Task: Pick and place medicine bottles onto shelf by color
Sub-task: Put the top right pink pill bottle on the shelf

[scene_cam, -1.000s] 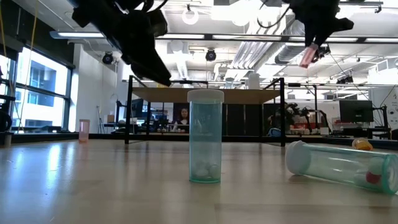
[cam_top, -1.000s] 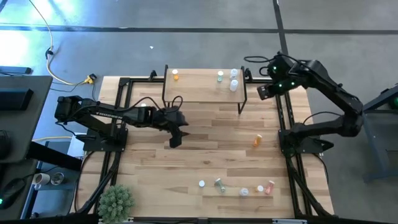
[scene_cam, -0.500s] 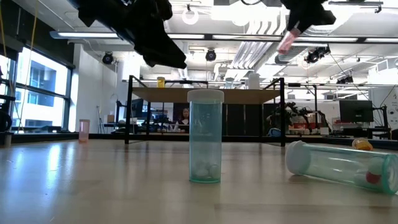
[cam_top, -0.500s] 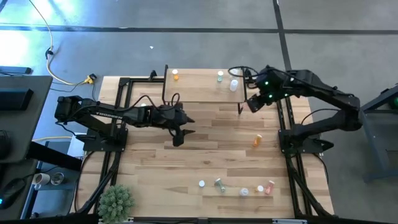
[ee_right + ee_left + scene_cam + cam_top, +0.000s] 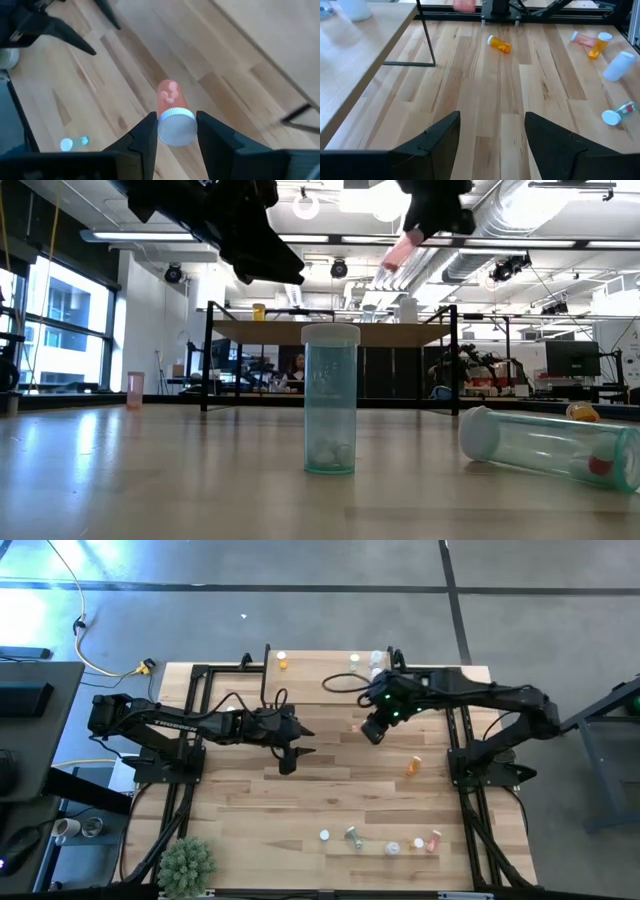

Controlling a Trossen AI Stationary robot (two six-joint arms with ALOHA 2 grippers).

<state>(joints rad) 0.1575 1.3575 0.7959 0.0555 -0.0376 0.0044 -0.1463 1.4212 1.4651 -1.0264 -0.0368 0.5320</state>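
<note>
The pink bottle needs to go over to its place on the shelf, so my left gripper needs to grab the bottle by its lower body next.
My right gripper is over the table's middle, just in front of the shelf, shut on a pink bottle with a white cap. The bottle also shows high in the low view. My left gripper hovers open and empty left of it, its fingers apart in the left wrist view. An orange bottle, a green one and white ones stand on the shelf. Another orange bottle lies on the table. My right gripper pinches the pink bottle's white-capped end between its two fingers, one on each side. The bottle's body sticks out past the fingertips, slanting down and toward the table's left. It is lifted clear of the table and the shelf.
Several bottles are near the front edge: two green ones, a white one, an orange one and a pink one. A green plant stands at the near left corner. Black frame rails run along both table sides.
My right gripper has carried the pink bottle from beyond the shelf's right end toward the table's left and near side, to a spot in front of the shelf. My left gripper has shifted slightly toward the right.
</note>
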